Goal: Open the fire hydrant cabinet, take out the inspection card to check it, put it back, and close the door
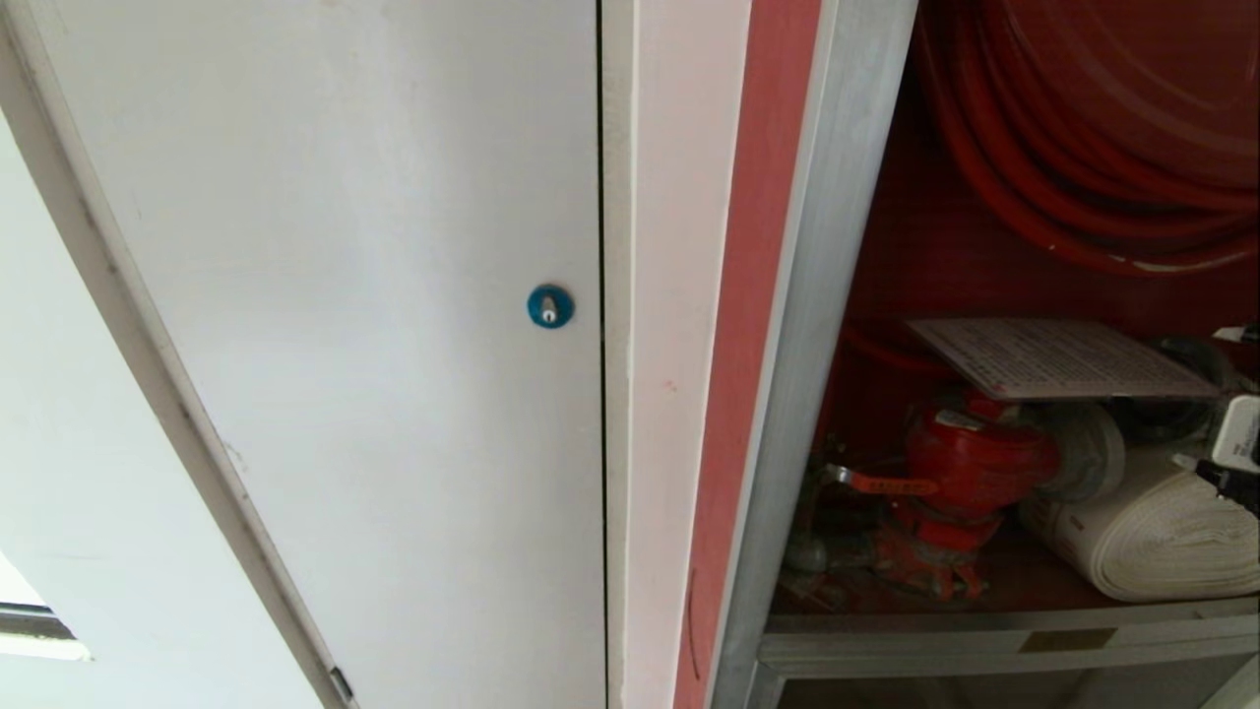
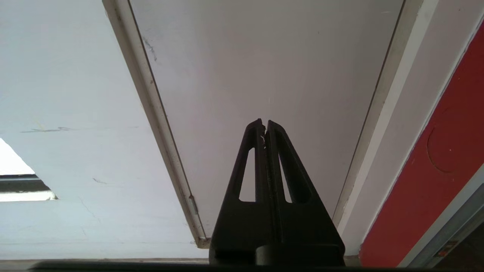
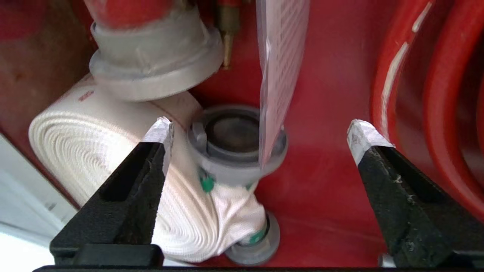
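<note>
My right gripper needs to move forward before it closes on the inspection card [image 1: 1058, 356], because its taped fingers only reach the card's near edge [image 1: 1207, 390].
The fire hydrant cabinet [image 1: 822, 325] stands open at the right, showing its red inside. The inspection card [image 1: 1058, 356], white with rows of small print, lies flat on top of the red valve [image 1: 970, 463]. My right gripper [image 3: 261, 129] is inside the cabinet, open wide and holding nothing. The card [image 3: 281, 68] shows edge-on just beyond and between its tape-tipped fingertips [image 3: 162, 128], touching neither. In the head view only a bit of that gripper [image 1: 1236, 448] shows at the right edge. The white door is in view. My left gripper [image 2: 264, 123] is shut and empty, parked.
A white rolled hose [image 1: 1152, 537] with a grey coupling [image 3: 234, 143] lies right of the valve. The red hose reel [image 1: 1102, 148] hangs above. Left of the cabinet is a plain white door [image 1: 345, 295] with a blue round lock [image 1: 549, 306], which the left gripper faces.
</note>
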`<state>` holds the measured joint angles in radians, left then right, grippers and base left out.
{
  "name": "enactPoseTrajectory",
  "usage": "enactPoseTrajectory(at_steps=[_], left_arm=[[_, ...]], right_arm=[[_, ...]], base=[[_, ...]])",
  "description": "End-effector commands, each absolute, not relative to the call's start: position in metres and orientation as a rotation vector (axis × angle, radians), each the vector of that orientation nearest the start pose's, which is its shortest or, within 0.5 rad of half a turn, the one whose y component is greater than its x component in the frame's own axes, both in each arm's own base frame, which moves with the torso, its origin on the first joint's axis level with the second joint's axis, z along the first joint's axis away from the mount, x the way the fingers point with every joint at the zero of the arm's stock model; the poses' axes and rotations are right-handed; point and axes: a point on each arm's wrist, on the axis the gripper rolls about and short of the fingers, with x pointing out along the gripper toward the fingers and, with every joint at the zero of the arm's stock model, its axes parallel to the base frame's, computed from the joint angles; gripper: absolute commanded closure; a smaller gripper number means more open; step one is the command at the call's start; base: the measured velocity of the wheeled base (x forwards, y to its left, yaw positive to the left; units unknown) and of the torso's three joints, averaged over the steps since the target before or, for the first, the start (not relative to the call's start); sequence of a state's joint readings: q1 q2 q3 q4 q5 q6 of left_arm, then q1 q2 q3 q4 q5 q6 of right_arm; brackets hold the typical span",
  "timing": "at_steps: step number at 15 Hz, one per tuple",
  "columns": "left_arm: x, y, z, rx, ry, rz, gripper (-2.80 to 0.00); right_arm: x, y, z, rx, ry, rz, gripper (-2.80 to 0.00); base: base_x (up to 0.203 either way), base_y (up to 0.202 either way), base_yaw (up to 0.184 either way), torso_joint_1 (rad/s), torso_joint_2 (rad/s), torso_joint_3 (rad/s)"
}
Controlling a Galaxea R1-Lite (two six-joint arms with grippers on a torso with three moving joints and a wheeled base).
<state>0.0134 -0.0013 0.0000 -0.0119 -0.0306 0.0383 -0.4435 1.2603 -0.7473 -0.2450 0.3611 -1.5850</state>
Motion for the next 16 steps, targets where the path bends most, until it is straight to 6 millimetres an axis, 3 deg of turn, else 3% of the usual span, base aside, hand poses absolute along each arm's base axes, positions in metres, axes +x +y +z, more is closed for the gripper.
enactPoseTrajectory(at_steps=[1, 14, 15, 16], left_arm=[[-0.022, -0.001, 0.075, 0.038, -0.006, -0.017, 0.0], [-0.022, -0.001, 0.075, 0.038, -0.007, -0.017, 0.0], [-0.022, -0.001, 0.075, 0.039, -0.008, -0.017, 0.0], [-0.022, -0.001, 0.075, 0.039, -0.008, -0.017, 0.0]], right_arm=[[0.19, -0.078, 0.235, -1.467, 0.258, 0.161, -2.8], [0.223, -0.074, 0.24, -1.456, 0.258, 0.179, -2.8], [0.224, -0.072, 0.24, -1.457, 0.256, 0.181, 0.0], [0.224, -0.072, 0.24, -1.458, 0.259, 0.179, 0.0]], base=[[0.0, 0.0, 0.0, 0.0, 0.0, 0.0], [0.0, 0.0, 0.0, 0.0, 0.0, 0.0], [0.0, 0.0, 0.0, 0.0, 0.0, 0.0], [0.0, 0.0, 0.0, 0.0, 0.0, 0.0]])
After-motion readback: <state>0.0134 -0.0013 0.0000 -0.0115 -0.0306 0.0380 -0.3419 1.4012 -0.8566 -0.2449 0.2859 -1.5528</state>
